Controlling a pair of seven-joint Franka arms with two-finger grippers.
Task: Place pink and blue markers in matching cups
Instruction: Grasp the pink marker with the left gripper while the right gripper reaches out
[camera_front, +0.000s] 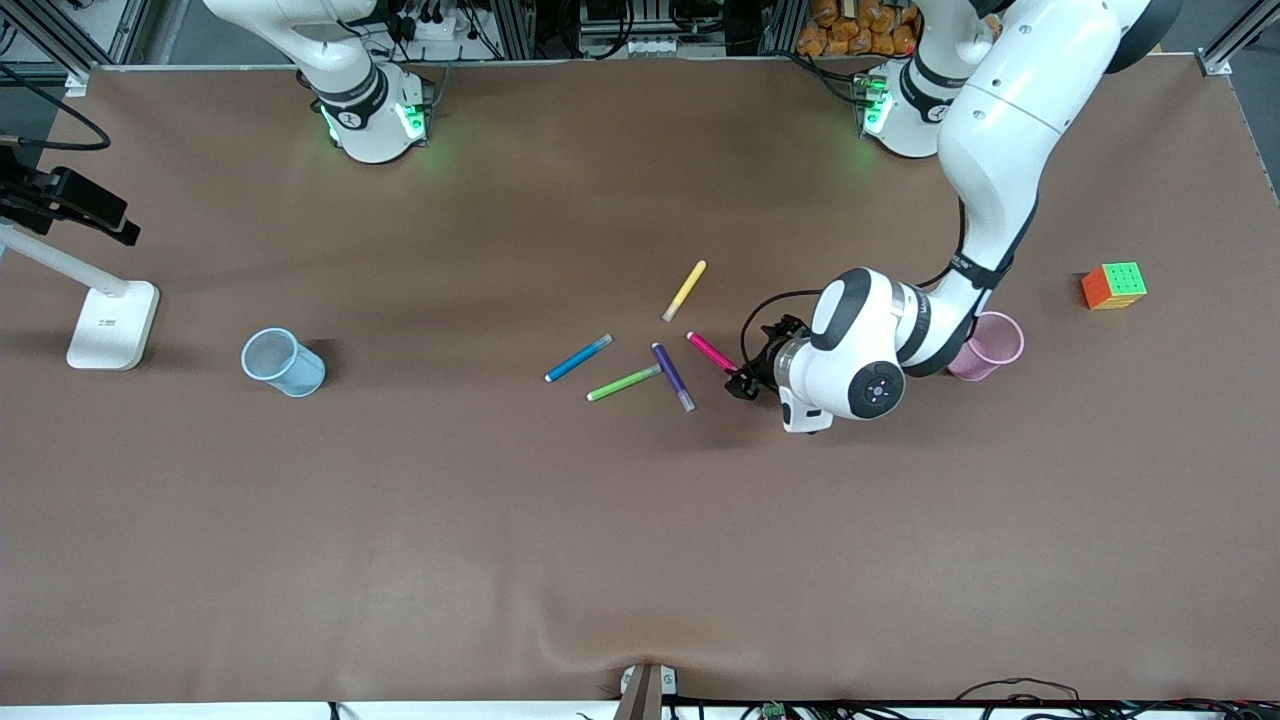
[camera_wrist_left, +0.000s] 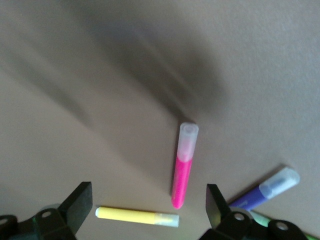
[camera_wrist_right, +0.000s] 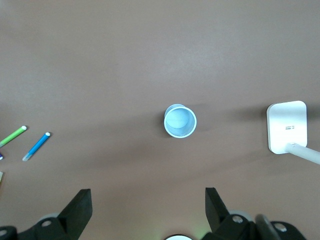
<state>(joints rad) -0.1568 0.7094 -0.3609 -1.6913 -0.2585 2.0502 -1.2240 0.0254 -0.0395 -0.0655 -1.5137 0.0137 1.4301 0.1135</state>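
My left gripper's fingers are above the pink marker (camera_front: 711, 351) and the table, so closing now would miss the marker. It lowers first, then closes on it.
The pink marker (camera_front: 711, 351) lies flat in the middle of the table among the other pens. My left gripper (camera_front: 745, 378) is low over its end toward the left arm, open. In the left wrist view the pink marker (camera_wrist_left: 183, 167) has its magenta tip between the fingers of the left gripper (camera_wrist_left: 147, 202), untouched. The blue marker (camera_front: 578, 358) lies toward the right arm's end. The blue cup (camera_front: 283, 362) stands farther that way. My left arm partly hides the pink cup (camera_front: 985, 345). My right gripper (camera_wrist_right: 147, 202) hangs open and high, looking down on the blue cup (camera_wrist_right: 180, 120) and blue marker (camera_wrist_right: 36, 146).
A green marker (camera_front: 623, 382), a purple marker (camera_front: 673, 376) and a yellow marker (camera_front: 685, 290) lie close round the pink one. A colour cube (camera_front: 1113, 286) sits near the pink cup. A white camera stand (camera_front: 110, 320) is at the right arm's end.
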